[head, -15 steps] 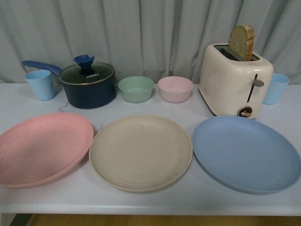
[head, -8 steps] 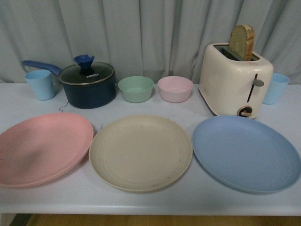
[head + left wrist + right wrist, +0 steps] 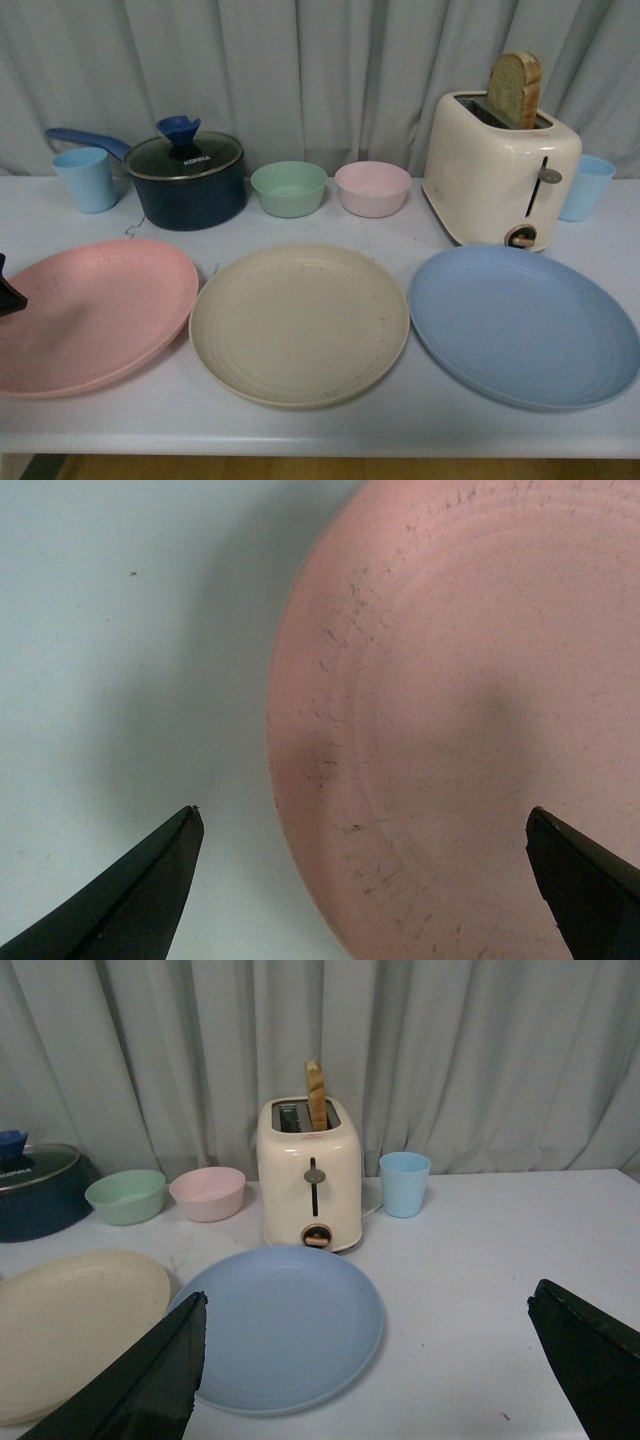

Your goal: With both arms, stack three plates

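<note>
My left gripper grabs the pink plate by its thin outer rim (image 3: pixel 300 750) next, since the plate is far wider than my open fingers.
Three plates lie in a row along the front of the white table: a pink plate (image 3: pixel 95 312) at the left, a beige plate (image 3: pixel 299 322) in the middle, a light blue plate (image 3: pixel 522 325) at the right. My left gripper (image 3: pixel 365 880) hangs open above the pink plate's (image 3: pixel 470 720) outer rim, one finger over bare table, the other over the plate. Only a black tip (image 3: pixel 8 292) of it shows at the left edge of the front view. My right gripper (image 3: pixel 365 1360) is open and held back from the blue plate (image 3: pixel 285 1325), nothing between its fingers.
Along the back stand a blue cup (image 3: pixel 86 179), a dark lidded pot (image 3: pixel 188 178), a green bowl (image 3: pixel 289 189), a pink bowl (image 3: pixel 372 188), a cream toaster (image 3: pixel 500 172) with a bread slice (image 3: pixel 514 90), and another blue cup (image 3: pixel 585 187). A curtain hangs behind.
A black tip of my left gripper has come into the front view at the left edge, over the pink plate. The plates have not moved.
</note>
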Robot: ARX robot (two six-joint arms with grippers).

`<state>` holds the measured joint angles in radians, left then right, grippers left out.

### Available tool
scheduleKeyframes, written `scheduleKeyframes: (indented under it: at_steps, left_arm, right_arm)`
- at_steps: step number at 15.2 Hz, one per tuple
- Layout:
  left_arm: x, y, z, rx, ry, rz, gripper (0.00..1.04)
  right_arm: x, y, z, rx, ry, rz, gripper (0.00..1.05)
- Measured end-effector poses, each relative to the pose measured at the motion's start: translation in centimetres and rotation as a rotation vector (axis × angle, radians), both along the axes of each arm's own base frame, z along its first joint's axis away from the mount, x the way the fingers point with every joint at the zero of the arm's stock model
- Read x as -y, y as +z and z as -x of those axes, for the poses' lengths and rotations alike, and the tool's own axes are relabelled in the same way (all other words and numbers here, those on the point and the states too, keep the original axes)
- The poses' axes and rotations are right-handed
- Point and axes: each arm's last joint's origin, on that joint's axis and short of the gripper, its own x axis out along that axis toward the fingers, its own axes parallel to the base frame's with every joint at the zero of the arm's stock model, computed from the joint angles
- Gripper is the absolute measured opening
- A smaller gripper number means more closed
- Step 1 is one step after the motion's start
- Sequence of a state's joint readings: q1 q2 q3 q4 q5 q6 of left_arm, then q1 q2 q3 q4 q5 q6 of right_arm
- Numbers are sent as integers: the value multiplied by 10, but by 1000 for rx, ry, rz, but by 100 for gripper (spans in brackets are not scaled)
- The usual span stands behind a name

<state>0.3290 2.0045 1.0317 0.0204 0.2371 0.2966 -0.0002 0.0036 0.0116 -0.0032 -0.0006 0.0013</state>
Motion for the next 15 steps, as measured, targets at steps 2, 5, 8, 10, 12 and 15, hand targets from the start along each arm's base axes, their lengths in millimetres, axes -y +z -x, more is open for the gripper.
scheduleKeyframes:
  at_steps: [2, 5, 8, 10, 12, 15]
  left_arm:
    - [-7, -13, -12, -7, -3, 14, 98]
    - [-15, -20, -23, -10, -11, 15, 66]
    - [-21, -29, -28, -45, -14, 30, 33]
    - [-26, -30, -29, -44, -7, 52, 12]
    - [-32, -26, -31, -25, 14, 94, 3]
    - [-36, -23, -28, -22, 39, 104, 3]
  right_arm:
    - [0, 0, 0, 0, 0, 0, 98]
    - [0, 0, 0, 0, 0, 0, 98]
    - [0, 0, 0, 0, 0, 0, 98]
    - [0, 0, 0, 0, 0, 0, 98]
    - [0, 0, 0, 0, 0, 0, 98]
    - [0, 0, 0, 0, 0, 0, 98]
